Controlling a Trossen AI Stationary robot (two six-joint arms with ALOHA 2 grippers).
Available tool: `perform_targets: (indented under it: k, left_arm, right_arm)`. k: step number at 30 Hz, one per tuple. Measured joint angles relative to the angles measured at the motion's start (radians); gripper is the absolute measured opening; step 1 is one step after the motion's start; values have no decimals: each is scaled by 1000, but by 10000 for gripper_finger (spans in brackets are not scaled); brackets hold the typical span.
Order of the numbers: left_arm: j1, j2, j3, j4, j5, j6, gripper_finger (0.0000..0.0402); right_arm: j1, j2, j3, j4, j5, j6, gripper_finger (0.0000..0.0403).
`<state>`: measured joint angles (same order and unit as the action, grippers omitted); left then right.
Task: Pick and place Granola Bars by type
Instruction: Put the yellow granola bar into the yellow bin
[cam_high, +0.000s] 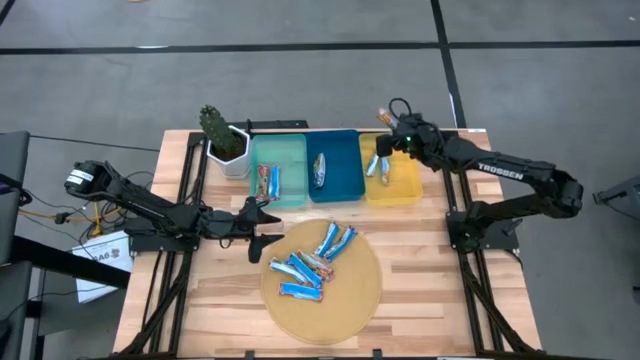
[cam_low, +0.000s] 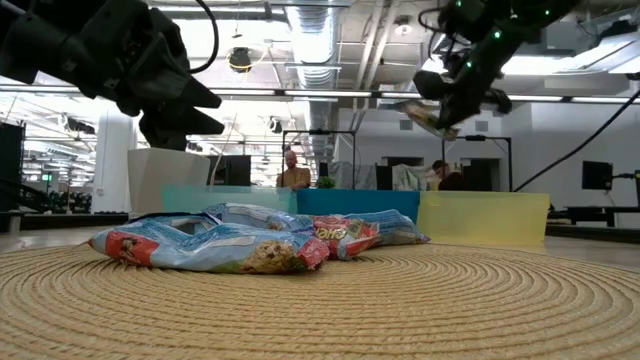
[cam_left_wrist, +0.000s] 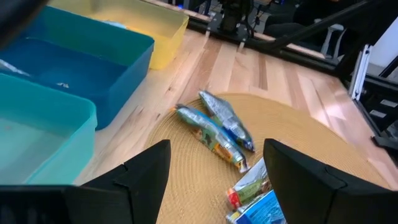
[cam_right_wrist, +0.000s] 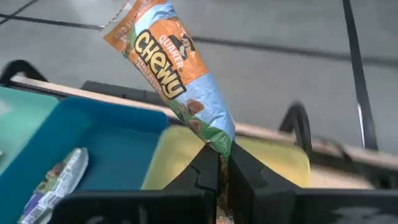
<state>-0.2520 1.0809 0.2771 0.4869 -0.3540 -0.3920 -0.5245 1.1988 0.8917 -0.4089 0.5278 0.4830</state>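
Observation:
My right gripper should lower the bar inside before it lets go, because the orange-and-blue bar's loose end reaches past the yellow tray's far rim.
Several granola bars lie in a loose heap on a round woven mat; the left wrist view shows them too. Two bars lie in the teal tray, one in the blue tray, and one or two in the yellow tray. My right gripper hangs over the yellow tray's far left corner, shut on an orange-and-blue bar. My left gripper is open and hovers at the mat's far left edge, short of the heap. My right gripper pinches the orange-and-blue bar by one crimped end between its two fingertips. The bar is lifted clear above the yellow tray and sticks out straight beyond the fingers, its free end pointing away from the wrist.
The three trays stand side by side along the table's far edge: teal, blue, yellow. A cactus in a white pot stands left of the teal tray. Bare wood lies right of the mat. People show in the room behind.

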Motion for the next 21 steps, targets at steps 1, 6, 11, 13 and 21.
perform_targets:
  k: [1,6,11,13,21]
  left_arm:
    - [0,0,0,-8,-1,1,249]
    - [0,0,0,-25,-3,71,249]
    - [-1,0,0,-57,6,116,249]
    - [-5,0,0,-78,6,119,249]
    - [-5,0,0,-109,9,123,249]
  right_arm:
    - [-2,0,-11,-11,-1,39,6]
    - [-2,0,-77,-43,-2,244,6]
    - [-2,0,-131,-65,-11,405,6]
    - [0,0,-138,-102,-38,460,6]
    - [14,91,-143,-183,-144,610,6]
